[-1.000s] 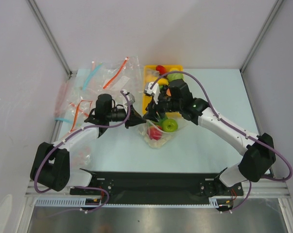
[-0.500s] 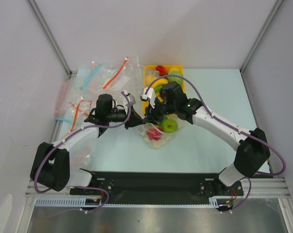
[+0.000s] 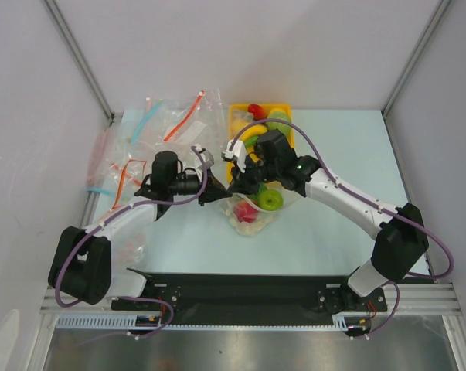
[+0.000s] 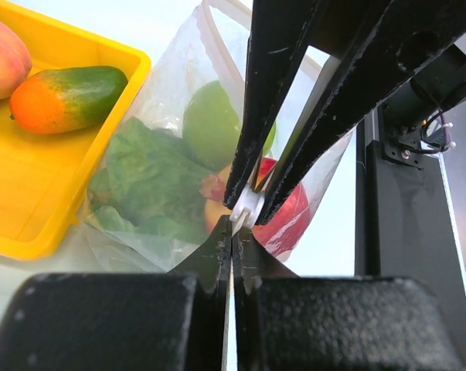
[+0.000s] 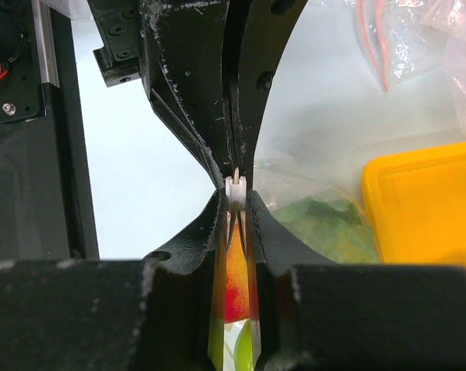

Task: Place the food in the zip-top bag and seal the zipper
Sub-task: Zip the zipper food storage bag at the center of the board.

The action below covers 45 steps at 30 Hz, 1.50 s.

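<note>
The left gripper pins the end of the bag's opening, so the pale zipper (image 3: pixel 231 192) (image 5: pixel 236 192) in the right gripper's fingers would slide along the edge of the bag's opening if the right gripper pulled sideways now.
The clear zip-top bag (image 3: pixel 254 218) lies at mid-table and holds the leafy cabbage (image 4: pixel 144 185), the green apple (image 3: pixel 270 199) and the red fruit (image 3: pixel 246 212). My left gripper (image 3: pixel 215 193) is shut on the end of the bag's mouth edge, as the left wrist view (image 4: pixel 233 232) shows. My right gripper (image 3: pixel 237 188) is shut on the pale zipper (image 5: pixel 236 188) and meets the left gripper tip to tip. The wrist views show the apple (image 4: pixel 213 124) and red fruit (image 4: pixel 290 212) through the plastic.
A yellow tray (image 3: pixel 236 125) with more toy produce stands just behind the bag; an orange-green fruit (image 4: pixel 66 97) lies in it. Several plain bags with blue or red strips (image 3: pixel 167 127) lie at the back left. Bare table is in front and to the right.
My right gripper has moved down and closed on the pale zipper. The left arm has stayed still, and the bag has shifted a little.
</note>
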Motion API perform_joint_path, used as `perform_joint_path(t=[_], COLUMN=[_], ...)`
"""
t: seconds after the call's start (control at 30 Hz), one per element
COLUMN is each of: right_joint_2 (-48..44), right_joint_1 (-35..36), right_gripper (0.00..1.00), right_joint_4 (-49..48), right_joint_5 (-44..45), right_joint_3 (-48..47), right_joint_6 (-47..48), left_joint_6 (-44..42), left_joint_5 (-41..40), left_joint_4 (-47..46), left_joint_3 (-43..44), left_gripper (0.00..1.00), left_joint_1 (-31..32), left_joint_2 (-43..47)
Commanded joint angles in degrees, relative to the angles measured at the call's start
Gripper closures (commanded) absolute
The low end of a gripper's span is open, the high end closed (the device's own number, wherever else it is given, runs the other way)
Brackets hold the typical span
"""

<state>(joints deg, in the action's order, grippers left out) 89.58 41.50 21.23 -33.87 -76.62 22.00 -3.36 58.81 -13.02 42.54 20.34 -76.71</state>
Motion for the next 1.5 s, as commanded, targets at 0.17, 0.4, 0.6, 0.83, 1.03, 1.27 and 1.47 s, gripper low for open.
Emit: perform_joint_path(t=[0.17,0.4,0.6,0.83,1.03,1.27,1.47], right_joint_2=[-3.62,-7.74,-11.44,-16.98,-20.76,-25.33,-27.70], right_joint_1=[-1.15,-3.08,-4.84,-6.16,-7.31,-7.74,-8.36], right_gripper=[0.96,0.96,0.96,0.97,0.97,0.98,0.99], right_joint_4=[4.69,6.89,9.00,11.46,13.30,16.12,18.75], right_joint_5=[0.11,0.12,0.82,2.05,2.40,3.02,3.46], right_joint_3=[0.94,4.63,8.32,13.25,16.14,18.87,19.58], right_joint_6=[1.73,2.17,2.17,2.43,2.08,1.55,1.56], left_joint_6=[-0.51,0.45,2.03,2.91,3.00,3.00,5.11], left_joint_5=[-0.09,-2.46,-4.31,-6.68,-8.70,-13.10,-16.09], left_joint_4=[-3.16,-4.12,-5.35,-5.62,-5.70,-4.74,-4.48], left_joint_3=[-0.35,-1.85,-2.73,-2.82,-3.43,-4.14,-4.05], left_gripper=[1.00,1.00,1.00,1.00,1.00,1.00,1.00], left_joint_1=[-2.23,-3.72,-4.78,-5.40,-5.84,-7.59,-9.26], left_joint_2=[1.56,2.26,2.70,2.70,3.23,4.28,5.25])
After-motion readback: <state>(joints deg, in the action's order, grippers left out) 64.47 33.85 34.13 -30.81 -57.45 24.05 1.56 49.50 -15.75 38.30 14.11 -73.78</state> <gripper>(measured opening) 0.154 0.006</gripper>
